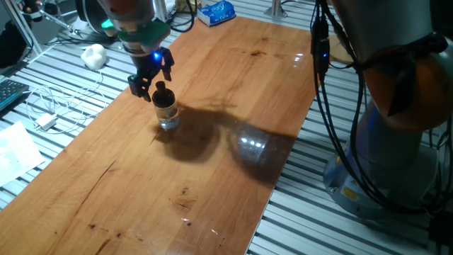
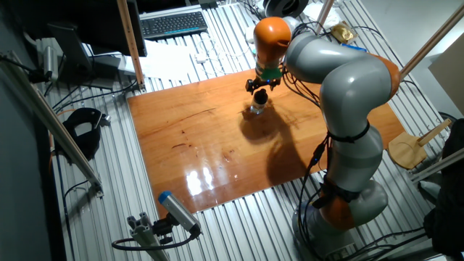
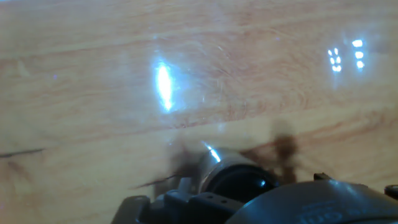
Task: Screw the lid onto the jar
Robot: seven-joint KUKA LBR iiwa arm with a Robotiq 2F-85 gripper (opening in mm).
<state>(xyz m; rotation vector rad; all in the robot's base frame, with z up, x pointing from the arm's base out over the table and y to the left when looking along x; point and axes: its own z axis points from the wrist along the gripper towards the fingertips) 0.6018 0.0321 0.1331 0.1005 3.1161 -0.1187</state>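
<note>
The black lid has to be screwed onto the jar (image 1: pixel 168 115), so my gripper next needs to hold the lid by its raised knob (image 1: pixel 161 86).
The clear glass jar (image 1: pixel 168 115) stands upright on the wooden board (image 1: pixel 233 85) near its left edge. The black lid (image 1: pixel 163 93) sits on top of the jar with its knob up. My gripper (image 1: pixel 153 79) hangs just above and slightly left of the lid, its black fingers (image 1: pixel 138 86) spread apart and holding nothing. The other fixed view shows the gripper (image 2: pixel 260 85) over the lid (image 2: pixel 259 98) and jar (image 2: pixel 257 109). In the hand view the lid and jar top (image 3: pixel 239 178) show blurred at the bottom edge.
A white lumpy object (image 1: pixel 93 55) and loose cables (image 1: pixel 49 106) lie on the slatted table left of the board. A blue packet (image 1: pixel 216 13) lies beyond the far edge. A keyboard (image 2: pixel 172 24) sits further off. The arm's base (image 2: pixel 341 210) stands beside the board.
</note>
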